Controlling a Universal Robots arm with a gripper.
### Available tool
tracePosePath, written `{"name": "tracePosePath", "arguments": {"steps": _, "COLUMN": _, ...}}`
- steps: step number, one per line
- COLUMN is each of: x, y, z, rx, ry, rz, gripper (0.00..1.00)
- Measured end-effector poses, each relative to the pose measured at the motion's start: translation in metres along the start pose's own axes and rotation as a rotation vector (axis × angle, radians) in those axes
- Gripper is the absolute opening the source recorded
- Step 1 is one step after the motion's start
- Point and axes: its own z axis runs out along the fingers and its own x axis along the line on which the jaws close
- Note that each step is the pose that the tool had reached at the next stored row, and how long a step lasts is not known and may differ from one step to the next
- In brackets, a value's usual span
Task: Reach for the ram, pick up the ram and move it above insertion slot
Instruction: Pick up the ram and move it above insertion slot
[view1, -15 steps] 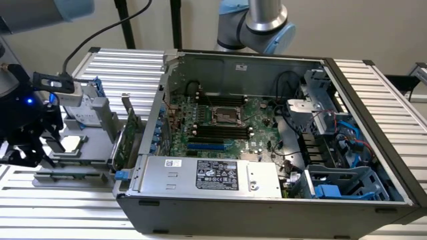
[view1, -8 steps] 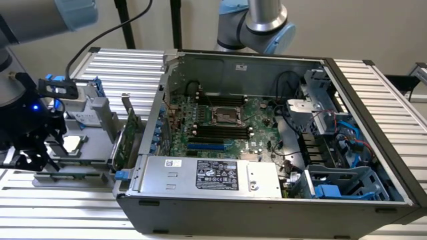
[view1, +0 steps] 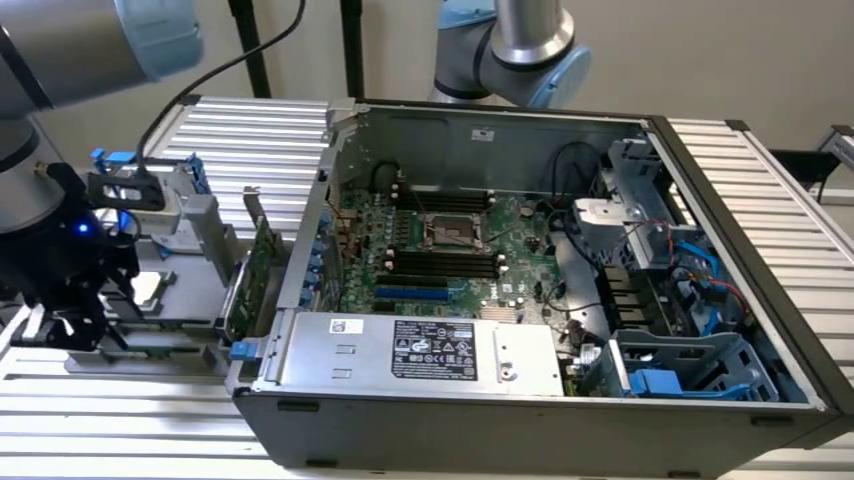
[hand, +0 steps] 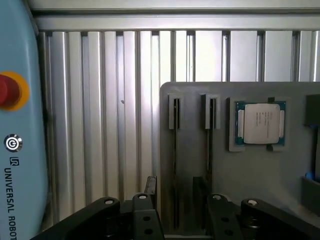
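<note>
My gripper grips the ram by its bare middle (hand: 175, 175) next, since a holder block (hand: 172, 112) holds the ram's end and the fingers have room on both sides there.
In the wrist view a grey holder tray (hand: 200, 100) has two narrow grooves. A thin dark strip stands edge-on in each one, the ram (hand: 175, 150) and a second stick (hand: 210, 150). My gripper (hand: 175, 192) hangs just above the tray, open, its two fingers straddling the first groove and touching nothing. In the exterior view the gripper (view1: 70, 322) is at the exterior view's left, over the tray (view1: 174, 330), outside the case. The black insertion slots (view1: 434, 265) lie side by side on the motherboard inside the open computer case (view1: 534, 410).
A processor chip (hand: 260, 124) sits in the tray beside the grooves. A tall green expansion card (view1: 260, 268) stands between tray and case. A blue slot (view1: 414, 293) lies near the memory slots. A light blue pendant with a red button (hand: 7, 91) lies beside the tray. A second arm (view1: 527, 50) stands behind the case.
</note>
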Motion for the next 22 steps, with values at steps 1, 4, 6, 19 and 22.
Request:
{"name": "tracePosePath", "arguments": {"steps": 1, "x": 0.000, "y": 0.0000, "z": 0.0019, "rx": 0.0001, "ry": -0.0001, "rz": -0.002, "gripper": 0.42}}
{"name": "tracePosePath", "arguments": {"steps": 4, "x": 0.000, "y": 0.0000, "z": 0.0074, "rx": 0.0001, "ry": 0.0000, "rz": -0.006, "gripper": 0.42}}
{"name": "tracePosePath", "arguments": {"steps": 6, "x": 0.000, "y": 0.0000, "z": 0.0110, "rx": 0.0001, "ry": -0.0001, "rz": -0.010, "gripper": 0.42}}
{"name": "tracePosePath", "arguments": {"steps": 19, "x": -0.003, "y": 0.0000, "z": 0.0346, "rx": 0.0001, "ry": -0.0001, "rz": -0.021, "gripper": 0.42}}
{"name": "tracePosePath", "arguments": {"steps": 22, "x": -0.005, "y": 0.0001, "z": 0.0394, "rx": -0.0002, "ry": 0.0001, "rz": -0.021, "gripper": 0.42}}
